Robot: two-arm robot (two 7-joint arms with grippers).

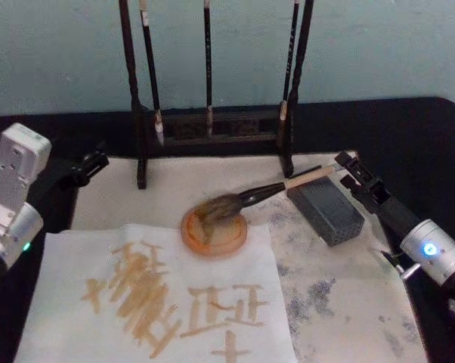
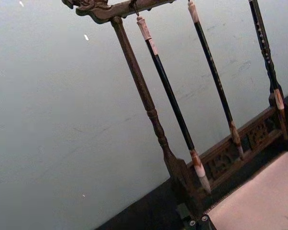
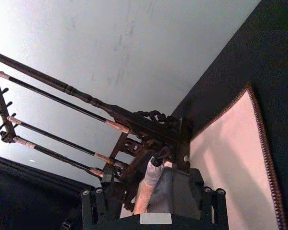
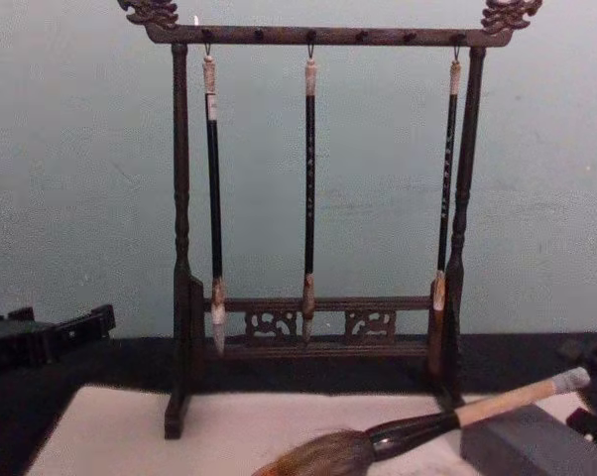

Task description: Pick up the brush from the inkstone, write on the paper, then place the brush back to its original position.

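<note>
My right gripper should grab the brush by its whitish handle end (image 4: 570, 380), so the brush's bushy brown head (image 4: 323, 455) stays free to write on the paper.
The brush (image 1: 303, 180) lies slanted, its bushy brown head resting in a round orange dish (image 1: 231, 240) and its tan handle lying across the dark grey inkstone (image 1: 329, 212). My right gripper (image 1: 347, 171) is open at the handle's whitish end, one finger on each side. In the right wrist view the handle (image 3: 146, 187) runs between the spread fingers, above the inkstone (image 3: 177, 191). The chest view shows the brush (image 4: 417, 428) low on the right. The paper (image 1: 69, 265), marked with tan strokes, lies at the front left. My left gripper (image 1: 91, 162) is parked at the mat's far left corner.
A dark carved rack (image 1: 212, 125) with three slim hanging brushes stands at the back of the ink-stained felt mat (image 1: 341, 302), close behind the dish and inkstone. The black table (image 1: 424, 144) surrounds the mat.
</note>
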